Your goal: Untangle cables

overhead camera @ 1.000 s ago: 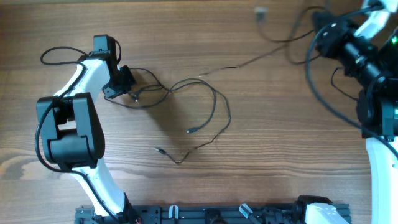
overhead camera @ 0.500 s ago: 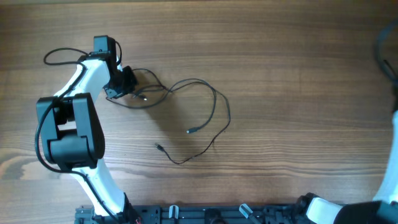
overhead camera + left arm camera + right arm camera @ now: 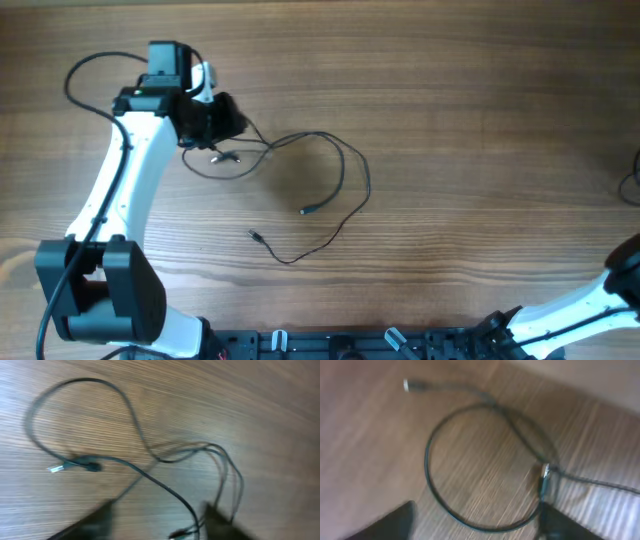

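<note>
The right gripper grabs one black cable by its part at the tangle next, opposite my left gripper, to untangle the cable.
Thin black cables (image 3: 340,165) lie loose on the wooden table, running from a small tangle (image 3: 225,155) to two plug ends (image 3: 305,211) (image 3: 254,236). My left gripper (image 3: 222,122) hovers just above that tangle. In the left wrist view the left gripper (image 3: 157,522) is open, with strands (image 3: 150,476) and a small plug (image 3: 176,534) on the wood between its blurred fingers (image 3: 95,520). My right gripper (image 3: 477,525) is open over a separate cable loop (image 3: 432,487) with a plug end (image 3: 407,384). It is outside the overhead view.
The left arm's own thick cable (image 3: 85,70) arcs at the table's back left. A black rail (image 3: 330,345) runs along the front edge. Part of the right arm (image 3: 600,295) shows at the lower right corner.
Both grippers have opened. The left arm stretched out and its gripper shifted up and slightly right, still over the tangle. The right arm swung out of the overhead view with its cable.
</note>
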`<state>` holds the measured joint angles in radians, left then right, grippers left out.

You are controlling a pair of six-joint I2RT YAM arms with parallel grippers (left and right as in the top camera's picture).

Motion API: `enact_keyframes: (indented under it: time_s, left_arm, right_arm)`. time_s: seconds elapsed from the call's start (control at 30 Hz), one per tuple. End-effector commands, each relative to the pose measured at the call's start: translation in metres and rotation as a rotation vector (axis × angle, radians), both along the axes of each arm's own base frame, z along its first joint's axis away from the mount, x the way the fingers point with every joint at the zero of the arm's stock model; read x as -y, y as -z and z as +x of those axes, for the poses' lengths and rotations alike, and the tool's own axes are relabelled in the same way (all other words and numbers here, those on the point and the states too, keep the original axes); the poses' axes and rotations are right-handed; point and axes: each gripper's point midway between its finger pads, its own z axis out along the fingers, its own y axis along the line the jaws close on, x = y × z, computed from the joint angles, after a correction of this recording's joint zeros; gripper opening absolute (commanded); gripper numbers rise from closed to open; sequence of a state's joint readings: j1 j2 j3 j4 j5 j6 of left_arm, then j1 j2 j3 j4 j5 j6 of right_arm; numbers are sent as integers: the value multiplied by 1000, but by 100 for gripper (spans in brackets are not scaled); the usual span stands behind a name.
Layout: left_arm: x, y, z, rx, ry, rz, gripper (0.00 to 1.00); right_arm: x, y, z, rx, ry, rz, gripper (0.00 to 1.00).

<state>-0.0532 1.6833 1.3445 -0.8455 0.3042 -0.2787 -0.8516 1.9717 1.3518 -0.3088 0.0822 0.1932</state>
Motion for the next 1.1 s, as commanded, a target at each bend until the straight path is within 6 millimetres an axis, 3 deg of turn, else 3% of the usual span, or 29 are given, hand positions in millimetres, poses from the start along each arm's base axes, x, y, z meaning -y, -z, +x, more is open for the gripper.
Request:
enact_keyframes:
  time_s: [0.0, 0.13, 0.17, 0.23, 0.3, 0.37, 0.4, 0.47, 0.53, 0.67, 0.73, 0.77, 0.8, 0.87, 0.9, 0.97, 1.07]
  left_arm:
    - [25, -28, -5, 86, 74, -29, 100]
    - [29, -50, -8, 150, 84, -27, 100]
    - [25, -55, -8, 166, 75, -11, 100]
    - [20, -59, -8, 181, 61, 14, 100]
    - [20, -58, -10, 172, 62, 14, 100]
    - [20, -54, -15, 148, 62, 18, 100]
    - [16, -52, -17, 136, 55, 34, 100]
    - [12, -50, -19, 126, 44, 58, 100]
    - [10, -56, -16, 149, 32, 53, 100]
    - [-9, -81, -1, 198, -211, -55, 100]
    - [-16, -88, 0, 208, -265, -80, 100]
    - [-18, -89, -2, 205, -269, -79, 100]
    - [-18, -87, -4, 194, -268, -77, 100]
    - [-20, -83, -9, 170, -264, -63, 100]
    - [-22, -81, -12, 157, -271, -61, 100]
    - [-23, -81, -12, 151, -276, -72, 100]
    - [-21, -82, -13, 141, -294, -103, 87]
  right_arm:
    - [-8, -6, 9, 34, -47, 27, 100]
    - [-37, -44, 28, 181, -159, 103, 100]
    - [-43, -50, 23, 208, -93, 147, 100]
    - [-55, -30, -26, 152, 352, 315, 100]
    - [-90, -8, -67, 67, 692, 496, 100]
    - [-110, -7, -60, 80, 665, 607, 100]
    - [-122, -12, -45, 106, 545, 674, 100]
    - [-131, -21, -36, 130, 458, 705, 100]
    - [-149, -37, -32, 134, 388, 721, 100]
    - [-208, -75, 4, 155, 118, 708, 100]
    - [-253, -82, 26, 116, -78, 678, 99]
    - [-302, -82, 46, 68, -279, 653, 100]
    - [-338, -80, 58, 47, -427, 627, 100]
    - [-396, -75, 71, 20, -681, 569, 100]
    - [-441, -69, 72, -16, -841, 548, 100]
    - [-498, -64, 67, -49, -1003, 542, 100]
    - [-565, -57, 65, -45, -1289, 455, 100]
